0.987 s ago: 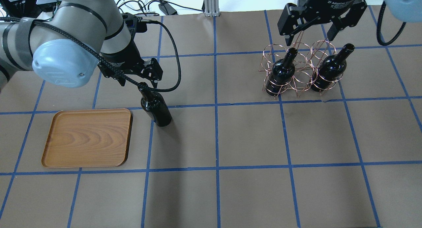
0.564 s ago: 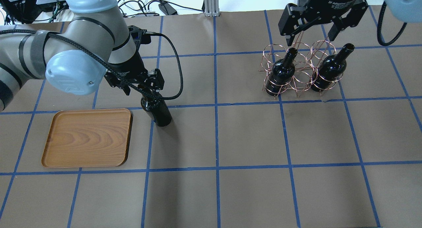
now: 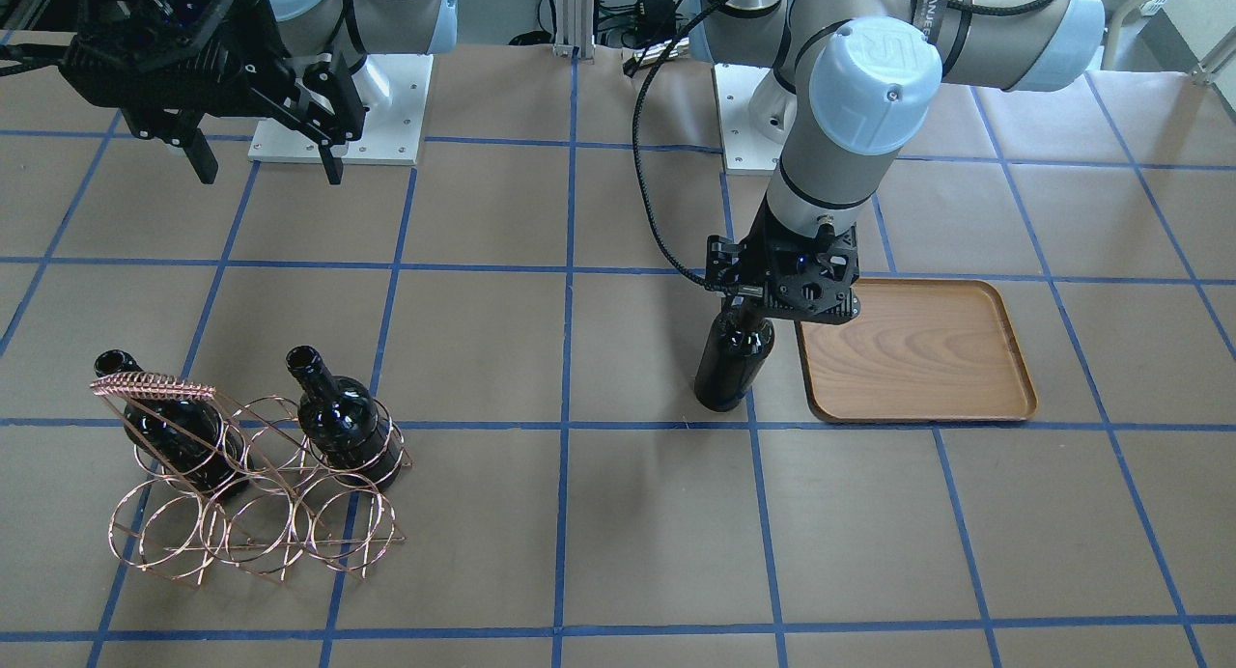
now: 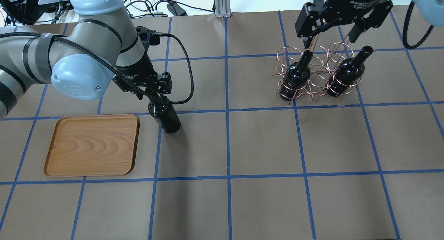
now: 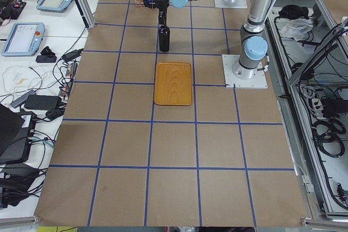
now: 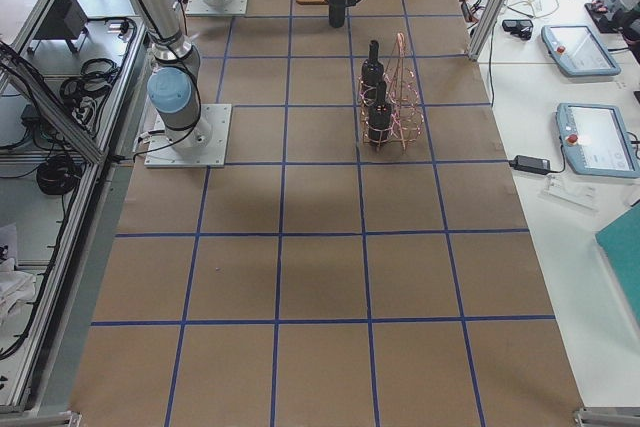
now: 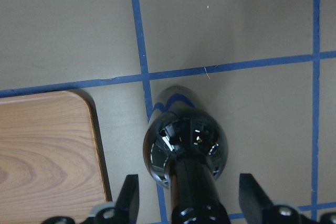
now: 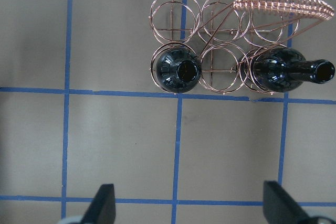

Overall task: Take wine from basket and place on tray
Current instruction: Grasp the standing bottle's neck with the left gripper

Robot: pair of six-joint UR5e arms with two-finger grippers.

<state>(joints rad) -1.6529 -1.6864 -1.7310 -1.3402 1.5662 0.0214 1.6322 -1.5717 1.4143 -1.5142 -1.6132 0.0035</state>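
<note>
My left gripper's fingers are open, and the bottle has a slim neck that fits between them, above a wide round body. So my left gripper needs to grab the bottle's neck next.
One black wine bottle stands upright on the table just right of the wooden tray, apart from it. My left gripper is open, its fingers on either side of the bottle's neck with gaps on both sides, as the left wrist view shows. The copper wire basket stands at the far right with two more bottles, one at its left end and one at its right end; its middle slot has no bottle. My right gripper is open and empty, high over the basket.
The tray has nothing on it. The brown table cover has a blue tape grid. The arm bases stand at the robot's edge of the table. The basket's handle bar rises above its rings.
My left gripper has come down over the standing bottle's neck and now straddles it. The bottle, tray and basket have not moved. My right gripper has shifted slightly.
</note>
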